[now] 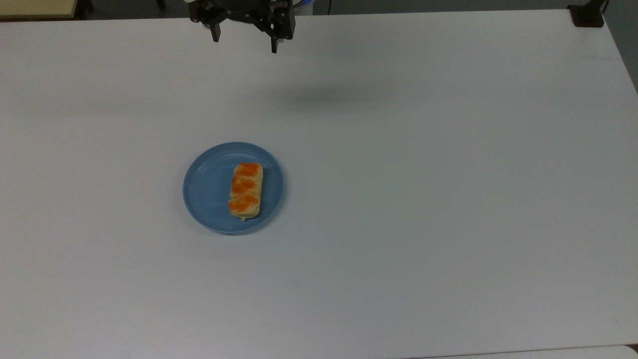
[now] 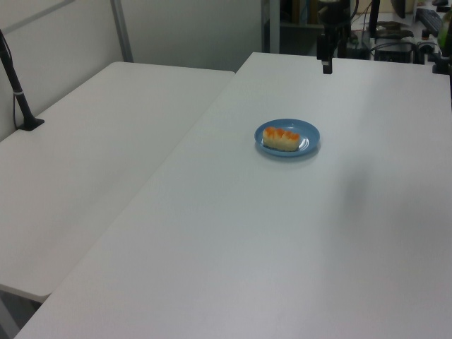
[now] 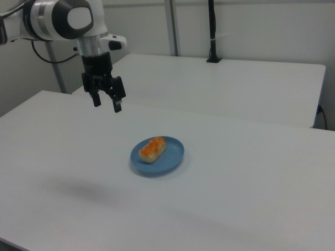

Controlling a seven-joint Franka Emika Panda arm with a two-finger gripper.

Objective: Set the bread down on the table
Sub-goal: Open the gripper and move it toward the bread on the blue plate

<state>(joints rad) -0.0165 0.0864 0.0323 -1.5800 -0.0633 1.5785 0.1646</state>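
Note:
The small tan loaf has to go on the white table, so my gripper will next pick the loaf up by its orange-striped middle [image 2: 281,139].
The bread [image 1: 245,190] [image 2: 281,137] [image 3: 152,149], a small tan loaf with three orange stripes, lies on a round blue plate [image 1: 207,187] [image 2: 311,133] [image 3: 170,159] on the white table [image 1: 423,199] [image 2: 282,233] [image 3: 251,172]. My gripper [image 1: 244,44] [image 3: 107,105] hangs open and empty high above the table, near the top view's upper edge, far from the bread. In the left view the gripper [image 2: 326,65] is beyond the plate at the table's far end.
A second white table [image 2: 99,141] [image 3: 230,83] stands alongside, with a black post [image 2: 21,106] [image 3: 212,31] clamped on it. A black clamp [image 1: 588,15] sits at the top view's upper right corner.

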